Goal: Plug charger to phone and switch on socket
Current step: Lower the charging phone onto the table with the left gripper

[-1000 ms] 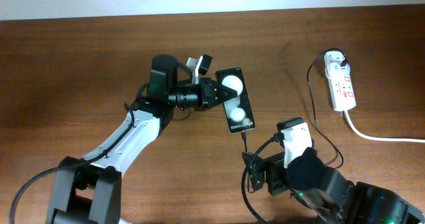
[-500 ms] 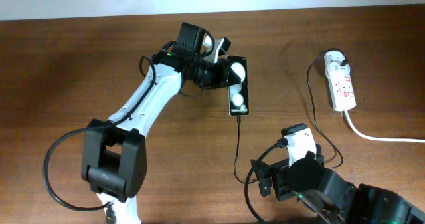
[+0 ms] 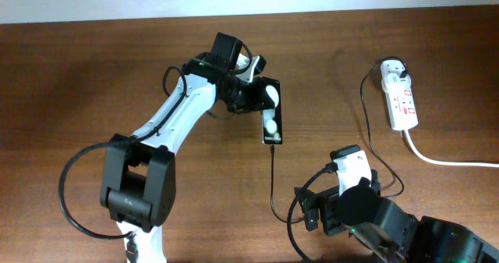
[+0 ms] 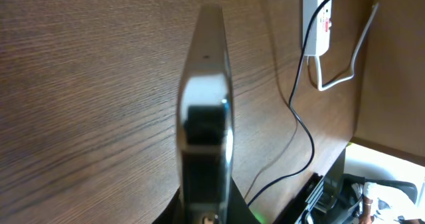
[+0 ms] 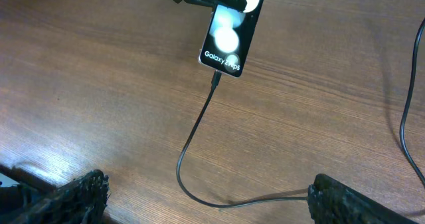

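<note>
My left gripper should keep holding the black phone. The phone is tilted above the wood and would fall if I opened now.
My left gripper (image 3: pixel 253 97) is shut on the black phone (image 3: pixel 270 115) and holds it tilted onto its long edge above the table. In the left wrist view the phone (image 4: pixel 206 98) shows edge-on between the fingers (image 4: pixel 206 214). The charger's thin black cable (image 3: pixel 273 177) hangs from the phone's lower end, with the connector (image 5: pixel 216 80) at the phone's (image 5: pixel 228 34) port. My right gripper (image 5: pixel 212 201) is wide open and empty near the front edge; the cable (image 5: pixel 189 144) curves between its fingers. The white socket (image 3: pixel 399 99) lies at the far right, with the white round plug (image 3: pixel 392 69) at its far end.
The socket's thick white cord (image 3: pixel 444 160) runs off to the right edge. The black cable (image 3: pixel 365 115) loops beside the socket and shows in the left wrist view (image 4: pixel 302 124) near the strip (image 4: pixel 317 11). The rest is bare brown wood.
The left arm swung the phone up and back, then turned it onto its edge. The right gripper drew back from the connector, and the cable now trails from the phone.
</note>
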